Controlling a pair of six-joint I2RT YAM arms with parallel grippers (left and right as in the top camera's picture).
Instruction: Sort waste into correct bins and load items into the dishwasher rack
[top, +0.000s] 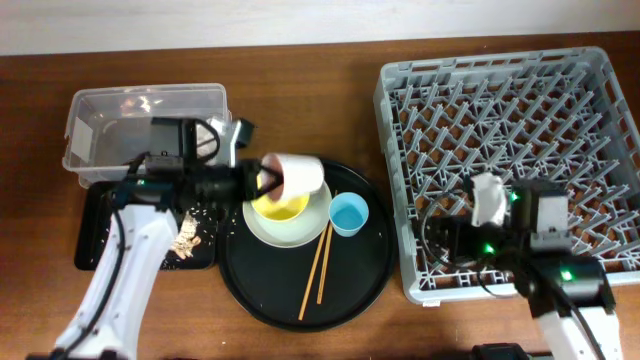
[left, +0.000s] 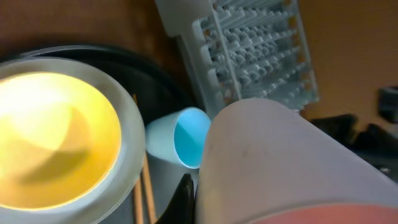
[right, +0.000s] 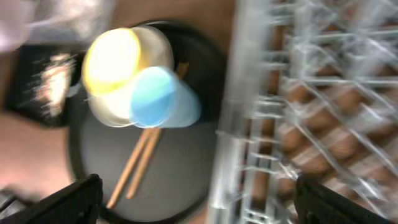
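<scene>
The right gripper grabs the pink cup by its free base end next. The cup's opening stays free to load opening-down into the dishwasher rack.
My left gripper is shut on the pink cup and holds it on its side above the yellow bowl and the pale grey plate. In the left wrist view the pink cup fills the lower right, with one black finger against it; the other finger is hidden. The light blue cup and two chopsticks lie on the round black tray. My right gripper is open and empty above the left edge of the grey dishwasher rack. A crumpled white napkin shows in the clear tub.
The clear tub stands at the back left. The shallow black tray in front of it holds brownish food scraps. The right wrist view shows the blue cup, the chopsticks and the rack wall, all blurred.
</scene>
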